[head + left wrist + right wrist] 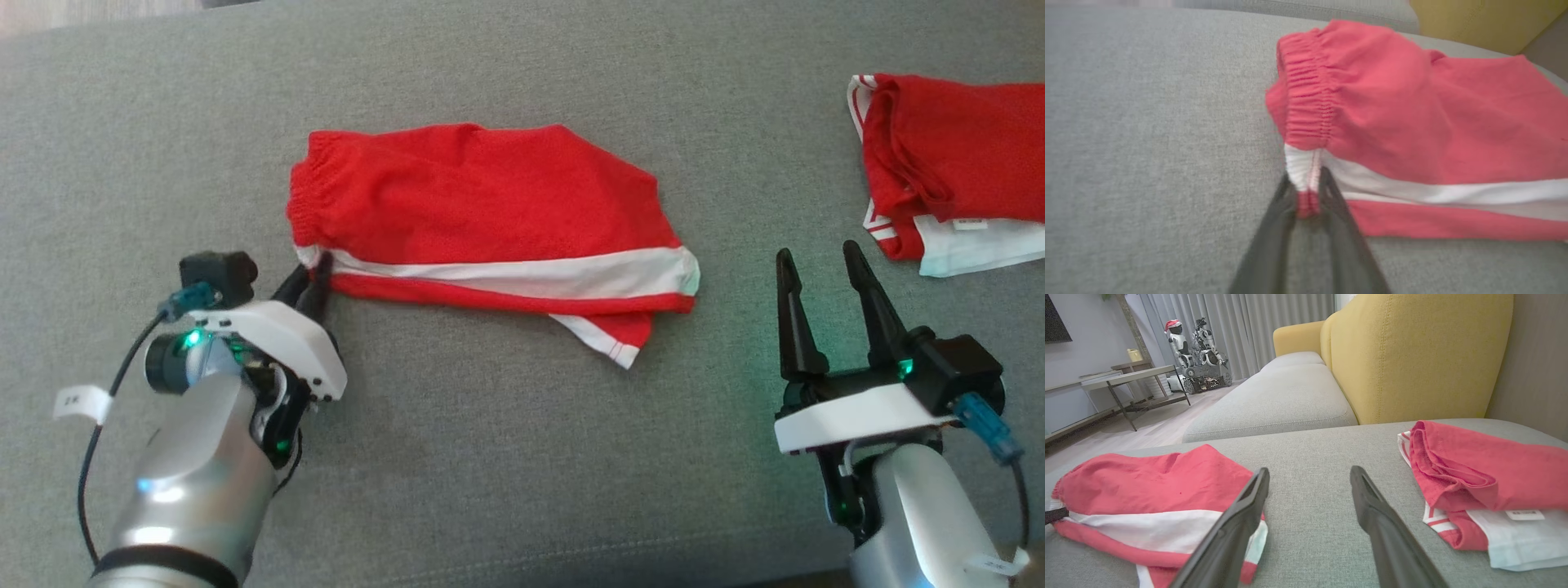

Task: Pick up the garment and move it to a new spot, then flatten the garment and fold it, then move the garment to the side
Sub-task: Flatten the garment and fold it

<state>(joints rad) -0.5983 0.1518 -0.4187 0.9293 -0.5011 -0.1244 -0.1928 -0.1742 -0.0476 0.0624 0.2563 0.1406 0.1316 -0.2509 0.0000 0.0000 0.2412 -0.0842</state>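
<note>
The red shorts (480, 196) lie flat on the cushion. My right gripper grabs the shorts by the striped hem corner (688, 274) next, where the folded edge curls up.
Red shorts with a white side stripe (482, 220) lie folded in half on the grey cushion (490, 457), waistband to the left. My left gripper (314, 282) is shut on the waistband's near corner, where the white stripe meets the elastic (1306, 188). In the left wrist view the two dark fingers (1331, 200) pinch that corner between them. My right gripper (820, 265) stands open above bare cushion, to the right of the shorts' leg hem (1253, 539), with nothing between its fingers (1372, 506).
A second folded red and white garment (947, 163) lies at the far right of the cushion. A yellow sofa back (1412, 351) rises behind it. Beyond are another grey seat (1274, 396), a low table (1126, 375) and a parked robot (1196, 347).
</note>
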